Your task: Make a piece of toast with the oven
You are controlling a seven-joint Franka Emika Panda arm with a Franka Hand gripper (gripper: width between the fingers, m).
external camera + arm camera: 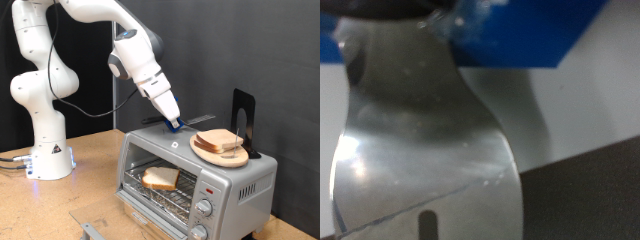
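The metal spatula is tilted with its blade up and its blue block is on the top of the oven, so the spatula would tip down and settle on its block once let go. My gripper needs to open now.
The silver oven (pixel 236 186) stands at the exterior view's lower right with its front open. The piece of toast (pixel 160 178) lies on the wire rack inside. My gripper (pixel 175 124) is down on the oven's top, its pale fingers shut on a blue block fixed to a metal spatula (pixel 420 140). The spatula's slotted blade fills the wrist view. In the exterior view a dark handle (pixel 201 119) runs from the fingers towards the left, along the oven top.
A round wooden plate (pixel 207 151) with stacked bread slices sits on the oven's top right. A black bracket (pixel 243 112) stands behind it. The arm's white base (pixel 48 155) is at the left, and the open oven door's metal handle is over the wooden table.
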